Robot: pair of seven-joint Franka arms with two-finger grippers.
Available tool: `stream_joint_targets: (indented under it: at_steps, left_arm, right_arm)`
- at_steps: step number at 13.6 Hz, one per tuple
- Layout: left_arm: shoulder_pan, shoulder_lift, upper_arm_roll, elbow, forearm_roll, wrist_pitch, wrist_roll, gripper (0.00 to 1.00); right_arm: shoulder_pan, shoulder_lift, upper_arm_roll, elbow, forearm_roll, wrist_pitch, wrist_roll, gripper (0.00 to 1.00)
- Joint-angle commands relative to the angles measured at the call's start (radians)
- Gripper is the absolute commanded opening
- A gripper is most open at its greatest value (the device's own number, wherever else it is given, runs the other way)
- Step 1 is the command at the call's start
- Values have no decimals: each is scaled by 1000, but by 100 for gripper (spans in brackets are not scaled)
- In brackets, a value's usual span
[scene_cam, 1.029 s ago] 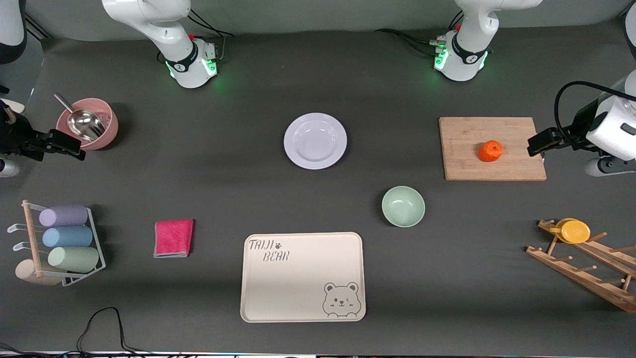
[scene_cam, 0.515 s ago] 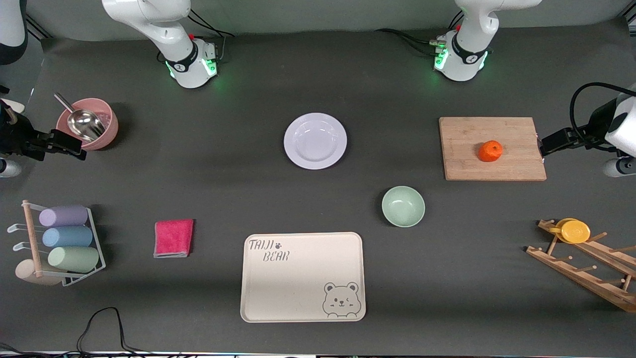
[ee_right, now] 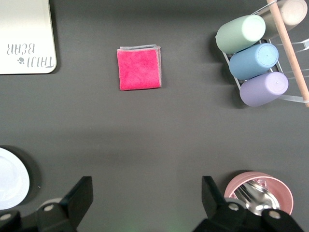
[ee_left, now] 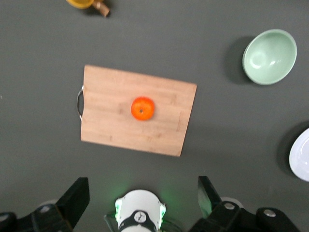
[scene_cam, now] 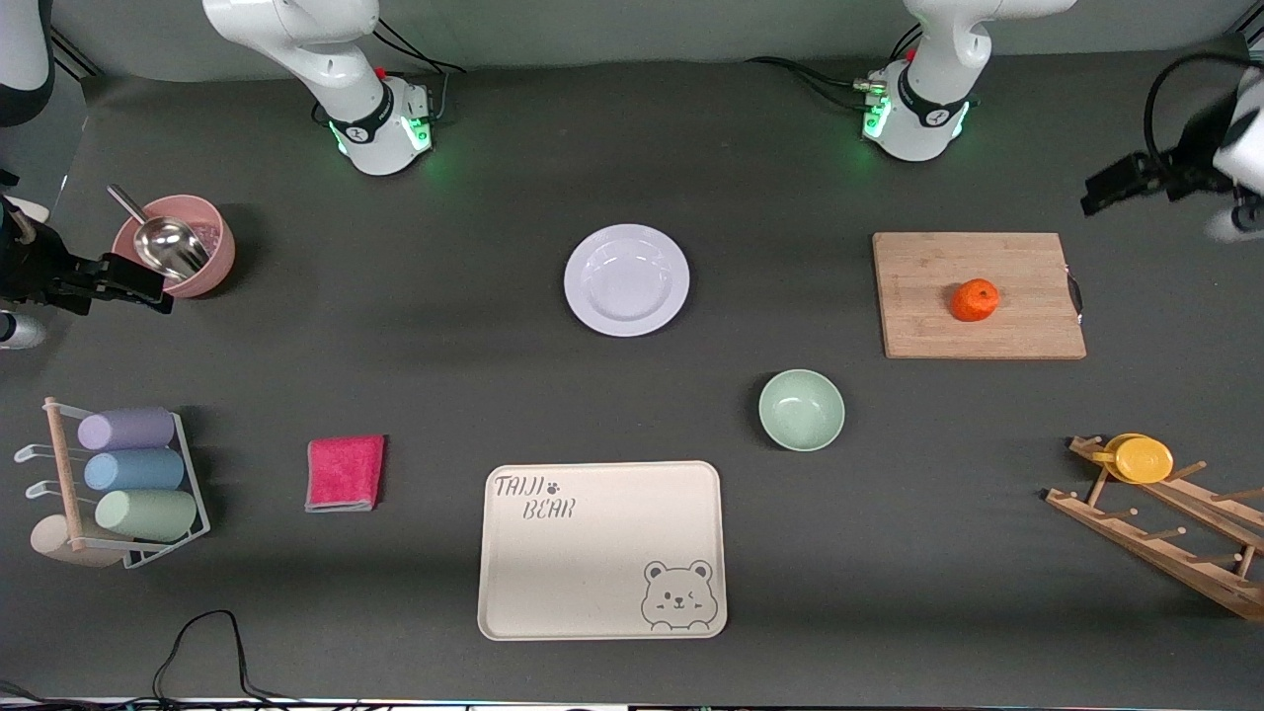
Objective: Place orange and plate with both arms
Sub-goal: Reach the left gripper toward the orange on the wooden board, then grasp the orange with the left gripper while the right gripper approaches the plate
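My left gripper is going to grab the orange by its round sides next, so that it can set the orange on the white plate.
The orange sits on a wooden cutting board toward the left arm's end of the table. The white plate lies empty at mid-table. My left gripper is open and empty, high over the table off the board's end. Its wrist view looks down on the orange, the board and the plate's edge, with the open gripper over the arm's base. My right gripper is open and empty beside a pink bowl. Its wrist view shows the plate's edge.
The pink bowl holds a metal scoop. A pale-green bowl, a beige bear tray and a pink cloth lie nearer the camera. A cup rack and a wooden rack with a yellow cup stand at the table's ends.
My left gripper has risen and drawn away from the cutting board's end toward the arms' side of the table. The right gripper has hardly moved. Orange and plate stay put.
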Motion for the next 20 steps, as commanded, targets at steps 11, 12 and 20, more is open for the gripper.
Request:
stream_joint_targets:
  at_steps: [11, 12, 20]
  left_arm:
    - [9, -111, 55, -591, 22, 524, 104, 100]
    - [9, -76, 55, -614, 22, 570, 104, 100]
    - [9, 271, 55, -707, 22, 962, 120, 100]
  right_arm:
    - [210, -270, 3, -273, 59, 36, 205, 100]
    - [244, -282, 3, -289, 59, 46, 249, 100]
    - [295, -378, -7, -497, 382, 121, 305, 100]
